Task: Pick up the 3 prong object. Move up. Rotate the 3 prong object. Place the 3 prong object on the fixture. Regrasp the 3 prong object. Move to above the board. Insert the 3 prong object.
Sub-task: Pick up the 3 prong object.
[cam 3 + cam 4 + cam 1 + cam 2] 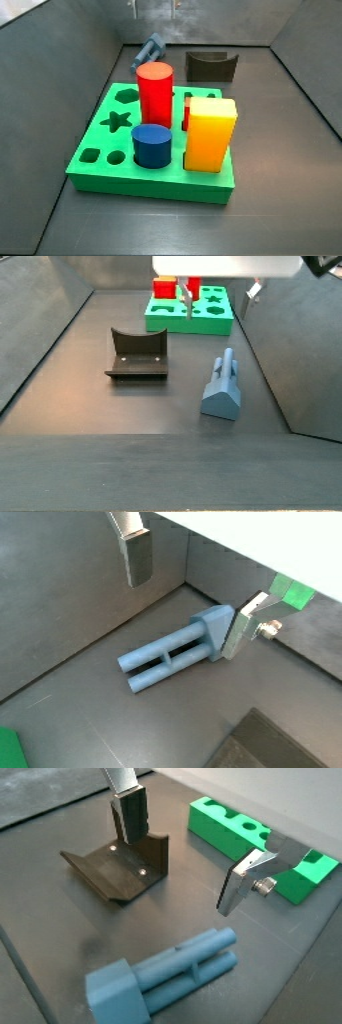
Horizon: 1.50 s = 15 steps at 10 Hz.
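I next need to grip the steel-blue 3 prong object by its prongs with my gripper, to lift it, rotate it and place it on the dark fixture [210,66] [267,744].
The steel-blue 3 prong object [222,384] lies flat on the dark floor, beside the dark fixture [136,353] and apart from it. Both wrist views show it below the fingers [174,657] [167,978]. My gripper [219,298] hangs open above the floor, over the 3 prong object. Nothing is between its silver fingers [138,557]; the gripper [187,846] touches no piece. In a side view the 3 prong object [147,50] sits behind the board [100,150], left of the fixture [210,66].
On the board stand a red cylinder [155,90], a short dark-blue cylinder [151,145] and a yellow block [210,133]. Grey walls [54,316] close in the floor on its sides.
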Tool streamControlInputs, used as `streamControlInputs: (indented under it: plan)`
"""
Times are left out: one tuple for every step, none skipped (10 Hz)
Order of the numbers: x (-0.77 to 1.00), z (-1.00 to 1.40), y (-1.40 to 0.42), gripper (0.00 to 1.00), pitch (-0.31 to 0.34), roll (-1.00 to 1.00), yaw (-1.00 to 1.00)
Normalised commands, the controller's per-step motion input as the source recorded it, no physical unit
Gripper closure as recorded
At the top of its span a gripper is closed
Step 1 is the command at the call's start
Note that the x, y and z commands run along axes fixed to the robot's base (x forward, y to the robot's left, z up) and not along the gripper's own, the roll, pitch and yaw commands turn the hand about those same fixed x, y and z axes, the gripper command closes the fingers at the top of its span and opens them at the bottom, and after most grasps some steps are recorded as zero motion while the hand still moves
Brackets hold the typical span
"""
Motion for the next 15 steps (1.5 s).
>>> streamControlInputs:
  plan:
    - [-0.24,-0.42,0.00,0.00,-0.154,0.00,-0.03]
    - [-0.19,-0.41,0.00,0.00,-0.164,-0.02,-0.06]
    - [-0.20,-0.26,0.00,0.00,-0.100,0.00,-0.09]
    - [-0.18,-0.28,0.00,0.00,-0.066,0.00,-0.15]
    - [-0.12,-0.39,0.00,0.00,-0.094,0.00,-0.16]
    - [-0.10,-0.45,0.00,0.00,-0.110,0.00,-0.17]
    - [-0.10,-0.52,0.01,0.00,-0.130,0.00,-0.15]
    - [-0.10,-0.56,0.02,0.00,-0.137,0.00,-0.15]
    - [-0.11,-0.58,0.05,0.00,-0.130,0.00,-0.12]
    - [-0.05,-0.58,0.09,0.00,-0.116,0.00,-0.08]
    - [-0.08,-0.55,0.08,0.00,-0.123,0.00,-0.06]
    - [-0.07,-0.52,0.07,0.00,-0.161,-0.03,-0.06]
    - [-0.07,-0.51,0.04,0.00,-0.227,-0.07,-0.07]
    - [-0.05,-0.55,0.00,0.00,-0.273,-0.07,-0.03]
    - [-0.06,-0.61,0.00,0.00,-0.267,-0.04,-0.04]
